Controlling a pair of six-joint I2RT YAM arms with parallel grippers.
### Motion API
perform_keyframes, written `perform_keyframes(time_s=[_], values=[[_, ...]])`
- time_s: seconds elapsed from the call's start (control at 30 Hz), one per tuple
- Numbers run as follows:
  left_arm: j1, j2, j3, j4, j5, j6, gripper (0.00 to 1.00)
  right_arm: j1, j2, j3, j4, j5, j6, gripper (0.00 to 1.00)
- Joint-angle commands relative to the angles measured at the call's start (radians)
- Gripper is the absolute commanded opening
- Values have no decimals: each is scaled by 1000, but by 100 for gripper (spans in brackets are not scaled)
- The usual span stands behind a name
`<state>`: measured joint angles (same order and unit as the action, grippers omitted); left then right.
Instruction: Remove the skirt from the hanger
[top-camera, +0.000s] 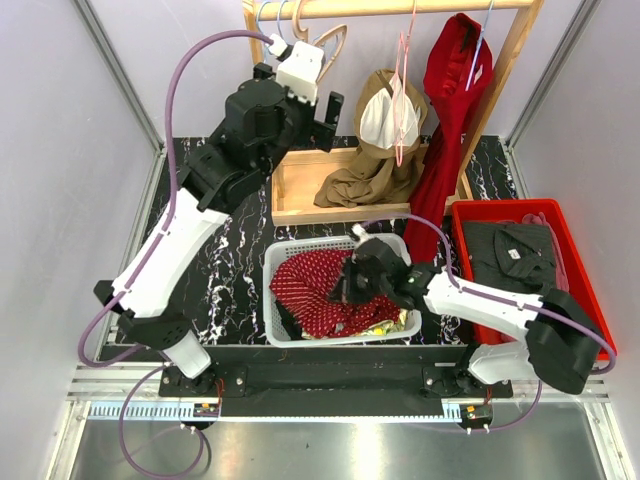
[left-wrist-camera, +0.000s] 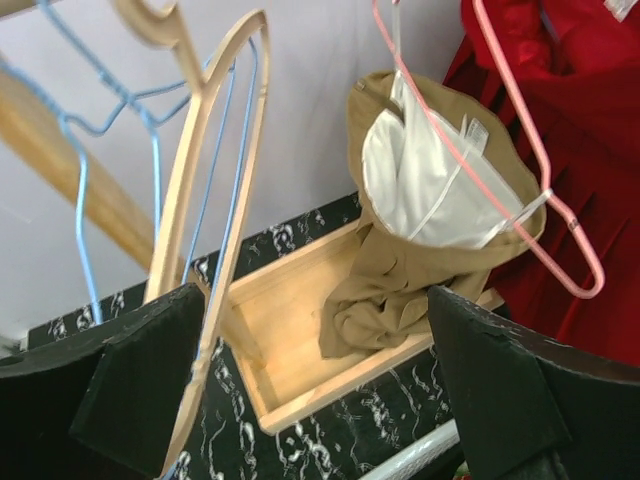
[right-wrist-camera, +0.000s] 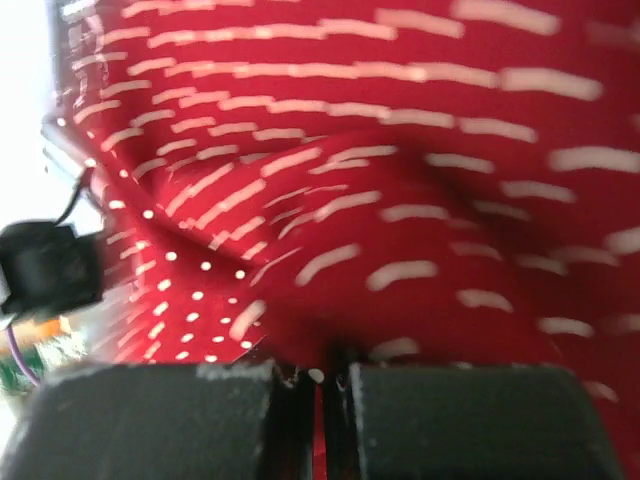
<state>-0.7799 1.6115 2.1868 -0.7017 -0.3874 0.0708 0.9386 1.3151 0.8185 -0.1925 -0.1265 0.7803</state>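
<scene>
My left gripper grips the pink wire hanger (top-camera: 403, 90) by its near end (top-camera: 399, 160) next, to leave the hanger's hook and the skirt free.
A tan skirt (top-camera: 375, 165) (left-wrist-camera: 420, 250) with white lining hangs from a pink wire hanger (top-camera: 403, 90) (left-wrist-camera: 520, 170) on the rail, its hem slumped into the wooden tray. My left gripper (top-camera: 300, 95) (left-wrist-camera: 315, 330) is open and empty, raised left of the skirt, beside a bare wooden hanger (top-camera: 330, 40) (left-wrist-camera: 215, 170). My right gripper (top-camera: 345, 285) (right-wrist-camera: 322, 385) is down in the white basket (top-camera: 320, 243), shut on a fold of red white-dotted cloth (top-camera: 315, 285) (right-wrist-camera: 380, 150) lying there.
A wooden tray (top-camera: 295, 190) stands at the back under the rail (top-camera: 420, 8). A red garment (top-camera: 455, 90) hangs right of the skirt. Blue wire hangers (left-wrist-camera: 80, 180) hang at the left. A red bin (top-camera: 500, 208) with dark clothes stands at the right.
</scene>
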Motion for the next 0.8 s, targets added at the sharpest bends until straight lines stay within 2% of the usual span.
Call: perform_keyframes(time_s=[0.0,0.1,0.27,0.3,0.33,0.37,0.43,0.47,0.57,0.77], values=[[-18,65,125,79,45,-2,99,-113,21,-192,146,-140,195,0],[-25,113,159,119,53,-19,99,-190,105,-223,169,-244,186,0],[-24,195,205,172,59,-118,99,-193,280,-182,168,-372,122,0],[-24,206,229,180,65,-138,99,-193,298,-182,176,-383,97,3],[-24,218,246,185,94,-164,99,-192,300,-183,173,-381,87,13],[-28,246,266,188,104,-172,99,-192,294,-185,171,-377,68,19],[-50,267,294,215,108,-172,99,-192,251,-200,217,-372,53,36],[-61,286,300,223,110,-172,99,-192,210,-205,225,-364,39,50],[-74,323,326,243,110,-178,99,-193,138,-216,228,-317,7,60],[-97,367,344,251,96,-201,99,-192,75,-243,225,-292,-23,62]])
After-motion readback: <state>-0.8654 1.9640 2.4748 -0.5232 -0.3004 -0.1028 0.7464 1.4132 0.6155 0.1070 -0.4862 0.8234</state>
